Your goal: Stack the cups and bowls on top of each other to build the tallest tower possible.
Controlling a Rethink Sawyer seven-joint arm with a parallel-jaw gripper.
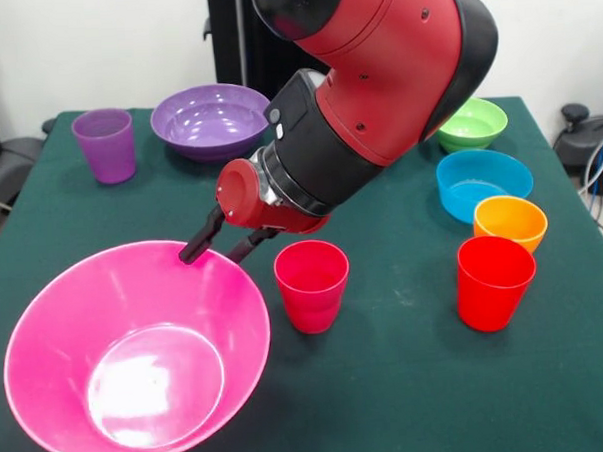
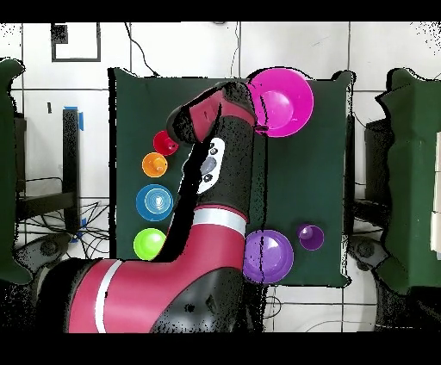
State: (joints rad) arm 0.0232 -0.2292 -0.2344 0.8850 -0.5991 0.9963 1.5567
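Note:
The huge pink bowl's wide opening spreads far beyond my open fingers. My gripper should grab the bowl by its thin rim on the side nearest my base next.
The huge pink bowl sits empty at the front left; it also shows in the overhead view. My gripper is open, with one finger inside the bowl's far rim and one outside. A magenta-pink cup stands upright just right of the bowl, and the arm hides it in the overhead view. A red cup stands at the front right. A purple cup and a purple bowl are at the back left. An orange cup and cyan and green bowls line the right side. The pink bowl is stacked on a blue bowl.
The green table ends close behind the purple bowl and the green bowl. My bulky red arm hangs over the table's middle. Black chairs and cables stand beside the table.

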